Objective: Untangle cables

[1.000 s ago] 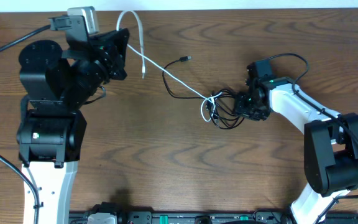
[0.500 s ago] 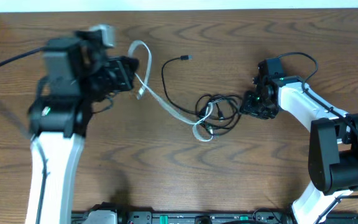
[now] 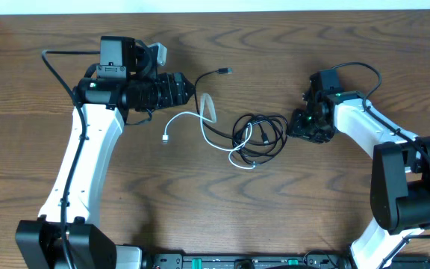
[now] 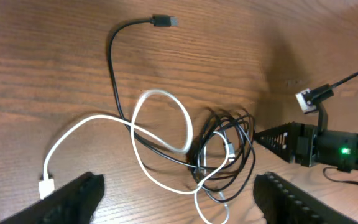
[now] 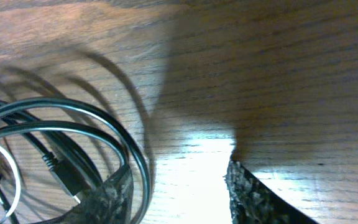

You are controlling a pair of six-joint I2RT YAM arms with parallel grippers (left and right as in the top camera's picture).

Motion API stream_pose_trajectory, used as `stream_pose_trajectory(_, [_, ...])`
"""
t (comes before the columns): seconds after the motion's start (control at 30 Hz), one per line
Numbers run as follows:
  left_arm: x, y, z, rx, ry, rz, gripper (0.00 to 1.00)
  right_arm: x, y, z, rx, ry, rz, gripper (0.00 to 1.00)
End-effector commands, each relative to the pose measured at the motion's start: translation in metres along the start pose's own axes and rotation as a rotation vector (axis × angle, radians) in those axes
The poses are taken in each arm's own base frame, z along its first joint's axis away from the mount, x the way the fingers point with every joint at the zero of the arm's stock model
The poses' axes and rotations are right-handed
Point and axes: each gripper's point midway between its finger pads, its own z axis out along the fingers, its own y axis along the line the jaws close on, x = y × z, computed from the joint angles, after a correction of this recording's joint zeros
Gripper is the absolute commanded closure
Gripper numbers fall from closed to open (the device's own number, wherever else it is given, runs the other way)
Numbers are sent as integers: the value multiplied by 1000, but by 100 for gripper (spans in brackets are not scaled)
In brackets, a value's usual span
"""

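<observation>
My left gripper grabs the white cable [image 3: 210,101] [image 4: 177,102] by the stretch lying over the black coil next, to pull the cable's tangled end out of the black coil.
The white cable [image 3: 181,117] lies loose on the table, its plug near the left, one loop standing up in front of my left gripper [image 3: 190,91] and its other end running into the tangle. The black cable [image 3: 260,135] is coiled in that tangle, its free plug end reaching up and left. My left gripper [image 4: 179,183] hovers open over the white cable [image 4: 92,121] and black cable [image 4: 112,56], holding nothing. My right gripper [image 3: 295,127] sits at the coil's right edge. In its wrist view the right gripper [image 5: 178,186] is open over bare wood, with black cable [image 5: 61,106] loops against its left finger.
The brown wooden table [image 3: 222,209] stretches toward the front edge. A thick black wire [image 3: 353,69] arches over the right arm's wrist. A dark rail [image 3: 237,261] runs along the front edge.
My left gripper opened and let go of the white cable, which dropped onto the table. The left arm came down toward the table. The right gripper widened a little and stayed put.
</observation>
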Motion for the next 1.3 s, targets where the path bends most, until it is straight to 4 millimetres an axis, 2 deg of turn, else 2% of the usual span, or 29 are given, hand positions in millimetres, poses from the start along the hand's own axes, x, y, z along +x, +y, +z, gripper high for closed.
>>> stream_pose_trajectory(0.0, [5, -15, 0, 42, 11, 132, 16, 5, -11, 8, 40, 16, -5, 49])
stream_pose_trajectory(0.17, [26, -51, 18, 96, 69, 318, 17, 3, -10, 8, 37, 8, -6, 46])
stream_pose_trajectory(0.27, [41, -70, 38, 104, 115, 390, 26, 2, -10, 8, 35, 5, -7, 46])
stream_pose_trajectory(0.33, [52, -75, 56, 82, 154, 424, 31, 2, -10, 8, 35, 5, -7, 45])
stream_pose_trajectory(0.47, [77, -80, 94, 68, 245, 496, 34, 2, -10, 8, 36, 7, -7, 45])
stream_pose_trajectory(0.6, [92, -72, 130, 7, 297, 533, 36, 2, -10, 8, 36, 6, -7, 45])
stream_pose_trajectory(0.83, [105, -76, 171, 31, 313, 570, 36, 3, -10, 8, 37, 10, -6, 45])
stream_pose_trajectory(1.03, [118, -60, 197, 12, 364, 555, 44, 4, -10, 8, 38, 13, -6, 45])
stream_pose_trajectory(1.2, [128, -54, 206, 4, 399, 529, 47, 4, -11, 8, 39, 14, -6, 45])
stream_pose_trajectory(1.27, [129, -55, 207, 6, 400, 531, 51, 4, -10, 8, 39, 14, -6, 45])
